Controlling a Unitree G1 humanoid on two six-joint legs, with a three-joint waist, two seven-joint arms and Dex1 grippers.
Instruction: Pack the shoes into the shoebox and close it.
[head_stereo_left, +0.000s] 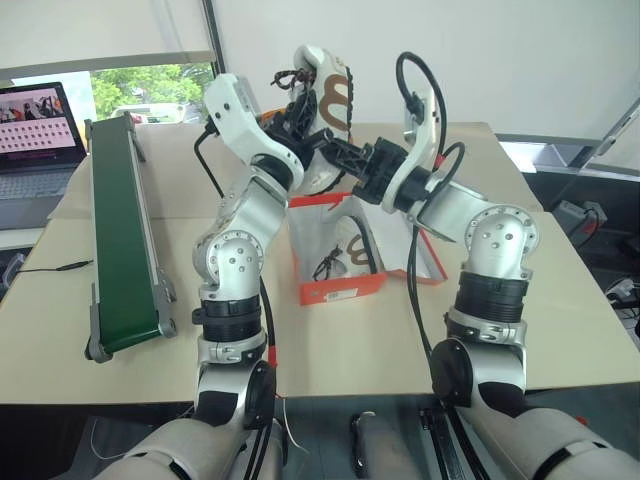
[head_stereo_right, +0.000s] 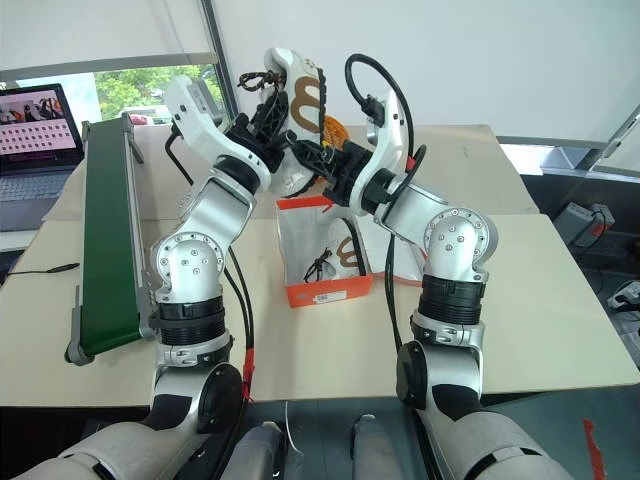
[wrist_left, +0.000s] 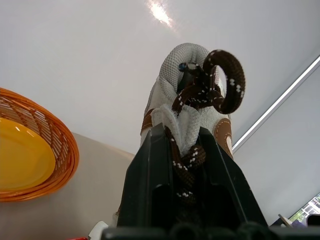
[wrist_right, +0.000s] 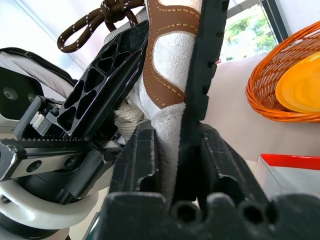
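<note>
The robot's right gripper should keep holding the whitish-grey shoe (head_stereo_left: 326, 78) and lower it about 17 cm into the open red shoebox before letting go, because the shoe is hanging high above the box.
A whitish-grey shoe (head_stereo_left: 326, 78) with brown markings and brown laces hangs in the air above the open red shoebox (head_stereo_left: 341, 289), held between both grippers. My left gripper (wrist_left: 182, 132) is shut on its tongue and laces. My right gripper (wrist_right: 177, 131) is shut on its side and dark sole from the other side. In the head views the two grippers meet at the shoe, left gripper (head_stereo_left: 300, 112) and right gripper (head_stereo_left: 342, 152). A second shoe (head_stereo_right: 341, 256) lies inside the white-lined box.
A green conveyor belt (head_stereo_left: 120, 230) runs along the table's left side, with a laptop (head_stereo_left: 35, 130) behind it. An orange wicker basket (wrist_right: 280, 95) holding a yellow plate (wrist_left: 20, 157) sits at the back of the beige table (head_stereo_left: 340, 345).
</note>
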